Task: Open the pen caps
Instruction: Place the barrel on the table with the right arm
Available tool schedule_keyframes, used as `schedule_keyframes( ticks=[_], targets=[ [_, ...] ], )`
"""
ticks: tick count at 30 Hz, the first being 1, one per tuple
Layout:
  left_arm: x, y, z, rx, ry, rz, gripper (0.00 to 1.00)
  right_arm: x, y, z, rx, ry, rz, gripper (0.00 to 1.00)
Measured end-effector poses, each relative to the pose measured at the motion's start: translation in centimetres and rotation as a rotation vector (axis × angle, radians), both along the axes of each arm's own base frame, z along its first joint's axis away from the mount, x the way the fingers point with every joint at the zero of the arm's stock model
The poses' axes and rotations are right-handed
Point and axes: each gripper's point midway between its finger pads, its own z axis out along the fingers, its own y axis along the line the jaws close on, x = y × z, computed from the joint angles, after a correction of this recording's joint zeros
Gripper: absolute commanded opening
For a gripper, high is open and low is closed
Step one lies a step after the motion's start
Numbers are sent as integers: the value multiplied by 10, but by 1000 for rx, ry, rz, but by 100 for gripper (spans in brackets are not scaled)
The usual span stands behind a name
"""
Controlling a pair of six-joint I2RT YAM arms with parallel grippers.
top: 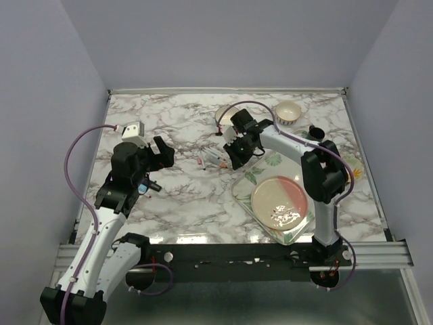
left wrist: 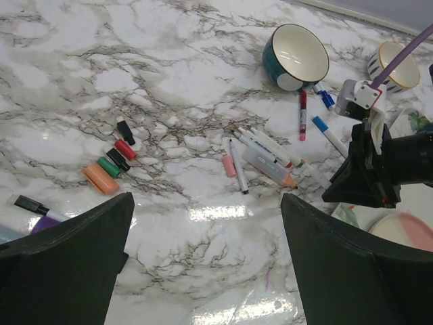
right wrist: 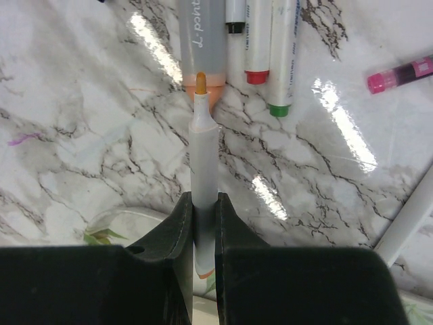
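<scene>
The white pen's orange tip overlaps the marker's peach nose. My right gripper needs to keep holding the pen and move it about 5 cm outward and about 4 cm to the left, until it rests beside the grey marker, before letting go.
My right gripper is shut on a thin white pen barrel with a bare orange tip and no cap, held above the table. In the top view it is by the pen pile. Uncapped pens lie under it: black, red, green, with a pink pen to the side. My left gripper is open and empty above bare marble, left of the pile. Loose caps lie in a row: black, red, green, orange.
A teal bowl and a striped bowl stand at the back. A glass tray with a pink plate lies at the right front. A fat grey marker, a red pen and a blue pen lie near the bowls.
</scene>
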Motion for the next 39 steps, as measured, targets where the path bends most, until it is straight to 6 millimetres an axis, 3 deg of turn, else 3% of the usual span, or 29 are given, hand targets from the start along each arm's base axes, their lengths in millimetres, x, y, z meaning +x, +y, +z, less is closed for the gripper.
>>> schedule_keyframes(
  ticks=[13, 23, 29, 39],
  targets=[
    [-2, 1, 4, -4, -15, 0, 99, 26, 3, -7, -74, -39, -35, 8],
    [-2, 1, 4, -4, -15, 0, 99, 28, 23, -11, -95, -46, -2, 13],
    [-2, 1, 4, -4, -15, 1, 99, 41, 38, -3, -91, -83, 7, 17],
    [-2, 1, 4, -3, -15, 1, 99, 53, 45, -9, -111, -91, 11, 23]
  ],
)
